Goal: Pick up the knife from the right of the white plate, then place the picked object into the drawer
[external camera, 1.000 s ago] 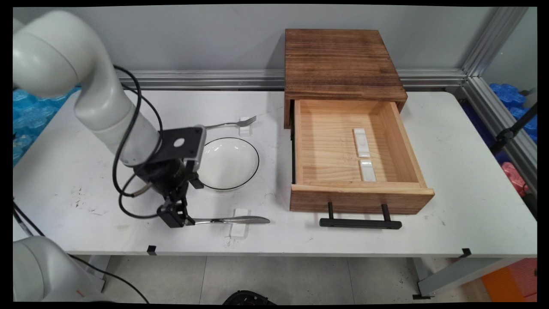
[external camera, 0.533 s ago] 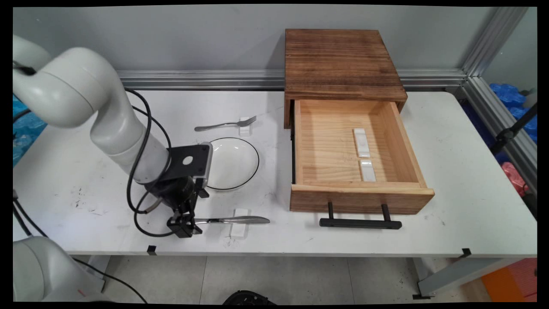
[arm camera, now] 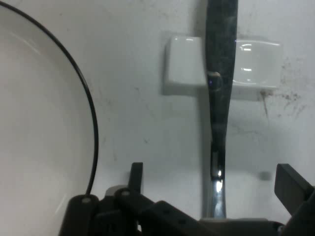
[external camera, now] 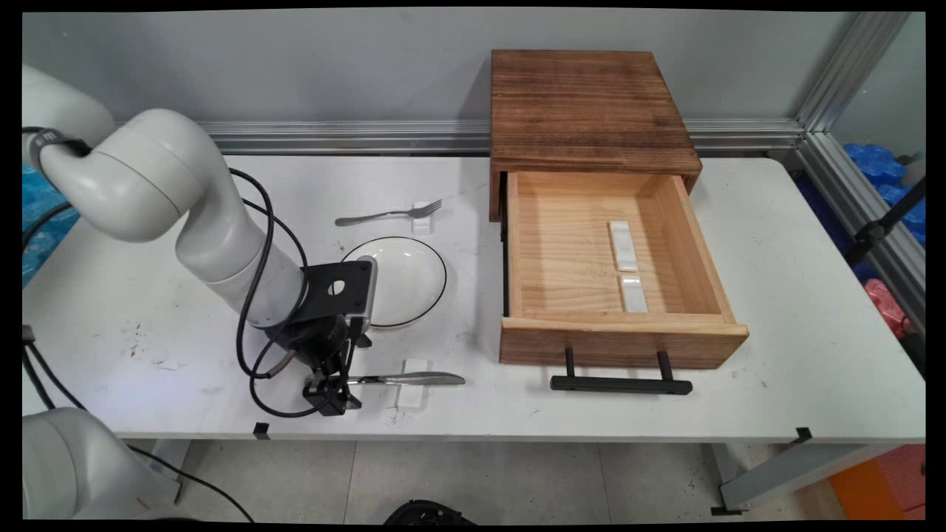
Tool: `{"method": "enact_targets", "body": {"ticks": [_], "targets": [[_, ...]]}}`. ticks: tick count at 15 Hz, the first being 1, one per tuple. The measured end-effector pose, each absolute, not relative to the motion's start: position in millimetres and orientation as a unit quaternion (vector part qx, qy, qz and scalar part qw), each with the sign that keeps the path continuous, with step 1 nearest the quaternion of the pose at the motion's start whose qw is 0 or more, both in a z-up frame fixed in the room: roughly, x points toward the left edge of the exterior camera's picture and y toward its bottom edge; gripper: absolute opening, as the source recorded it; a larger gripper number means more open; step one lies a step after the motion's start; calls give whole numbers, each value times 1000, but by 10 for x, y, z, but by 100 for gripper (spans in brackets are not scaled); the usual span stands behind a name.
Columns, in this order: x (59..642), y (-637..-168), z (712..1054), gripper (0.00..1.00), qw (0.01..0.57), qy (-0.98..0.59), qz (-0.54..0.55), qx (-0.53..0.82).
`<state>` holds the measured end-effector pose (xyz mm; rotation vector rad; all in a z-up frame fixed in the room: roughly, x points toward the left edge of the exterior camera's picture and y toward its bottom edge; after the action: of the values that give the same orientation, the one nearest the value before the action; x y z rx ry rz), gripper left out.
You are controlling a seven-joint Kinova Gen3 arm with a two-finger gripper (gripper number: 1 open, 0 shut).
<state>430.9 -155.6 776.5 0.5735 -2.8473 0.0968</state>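
The metal knife needs to go in the open drawer, so the robot's gripper should next grab the metal knife by its handle (external camera: 369,380).
A silver knife (external camera: 414,378) lies along the table's near side, its blade resting on a small white rest (external camera: 412,391). My gripper (external camera: 334,393) is down at the table over the knife's handle end, left of the rest. In the hand view my gripper (arm camera: 214,179) stands open, and the knife (arm camera: 220,108) runs up between its fingers (arm camera: 136,173) without either one touching it. The white rest (arm camera: 256,64) lies across the blade higher up. A white plate with a black rim (external camera: 406,281) sits just behind my hand, and its rim (arm camera: 93,132) curves along the hand view's left side.
A fork (external camera: 384,215) lies behind the plate, its tines on another white rest (external camera: 422,220). To the right stands a wooden box (external camera: 584,103) with its drawer (external camera: 613,336) pulled open; two white rests (external camera: 627,262) lie inside. The drawer's black handle (external camera: 621,383) juts toward the table's front edge.
My gripper has dropped toward the table, closing in on the knife's handle. The knife, plate and fork have not moved.
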Motion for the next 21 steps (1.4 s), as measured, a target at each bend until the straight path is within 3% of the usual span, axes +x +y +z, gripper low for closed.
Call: {"method": "enact_targets", "body": {"ticks": [9, 10, 21], "targets": [[4319, -1609, 7755, 100, 130, -971, 30, 198], [4324, -1610, 7767, 0, 132, -971, 29, 198], [4395, -1592, 7865, 0, 137, -970, 10, 200]]}}
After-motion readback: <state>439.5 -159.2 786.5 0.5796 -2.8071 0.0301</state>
